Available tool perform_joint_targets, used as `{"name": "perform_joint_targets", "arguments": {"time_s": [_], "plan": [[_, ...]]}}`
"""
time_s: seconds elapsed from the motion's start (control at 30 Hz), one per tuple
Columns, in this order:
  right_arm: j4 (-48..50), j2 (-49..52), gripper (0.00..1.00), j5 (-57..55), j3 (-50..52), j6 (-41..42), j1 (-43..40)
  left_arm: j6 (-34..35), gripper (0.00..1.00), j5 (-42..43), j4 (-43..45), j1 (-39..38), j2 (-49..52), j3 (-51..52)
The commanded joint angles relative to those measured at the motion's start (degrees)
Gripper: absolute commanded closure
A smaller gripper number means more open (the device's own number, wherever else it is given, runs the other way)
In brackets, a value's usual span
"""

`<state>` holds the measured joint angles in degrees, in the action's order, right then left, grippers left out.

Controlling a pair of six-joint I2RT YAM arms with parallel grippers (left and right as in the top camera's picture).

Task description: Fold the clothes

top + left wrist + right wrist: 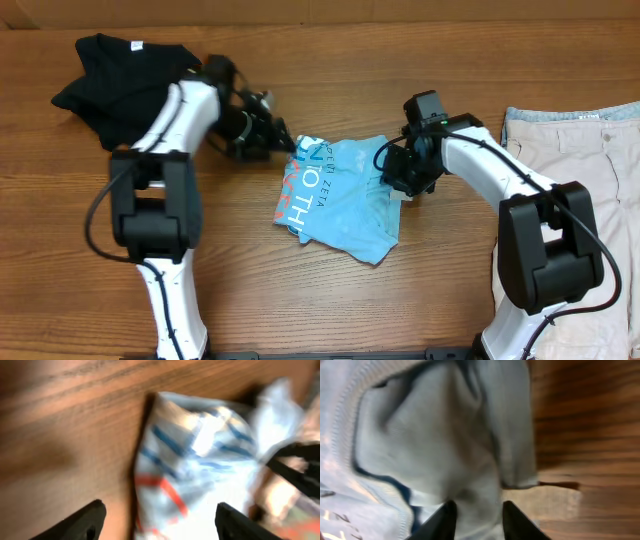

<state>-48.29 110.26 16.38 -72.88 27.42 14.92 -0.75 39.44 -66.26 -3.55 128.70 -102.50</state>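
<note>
My left gripper will close empty next and press down on the light blue T-shirt's lettered side facing the black garment, opposite my right gripper, to slide the shirt aside folded.
The clothes lie in three places on the wooden table. A light blue T-shirt with white, red and dark-blue lettering sits bunched in the middle. My left gripper hovers at its upper left corner. In the left wrist view that gripper is open wide, with the shirt beneath and ahead of it and nothing pinched. My right gripper is at the shirt's right edge. In the right wrist view its fingers stand partly open astride a fold of the pale fabric.
A black garment is heaped at the back left behind the left arm. Beige shorts lie spread along the right side, under the right arm's base. Bare wood runs along the front edge.
</note>
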Motion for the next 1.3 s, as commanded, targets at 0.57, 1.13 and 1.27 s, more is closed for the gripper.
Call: {"name": "perform_joint_targets", "arguments": {"time_s": [0.57, 1.13, 1.27], "plan": [[-2.95, -13.18, 0.47, 0.17, 0.02, -1.88, -4.96, -11.50, 0.96, 7.85, -8.83, -10.91, 0.39, 12.00], [3.39, -13.05, 0.33, 12.22, 0.04, -12.61, -3.76, 20.02, 0.96, 2.51, 26.45, 6.91, 0.39, 12.35], [7.69, -12.70, 0.33, 12.98, 0.04, -12.81, -0.98, 14.19, 0.96, 7.43, 21.33, 8.09, 0.39, 5.35]]}}
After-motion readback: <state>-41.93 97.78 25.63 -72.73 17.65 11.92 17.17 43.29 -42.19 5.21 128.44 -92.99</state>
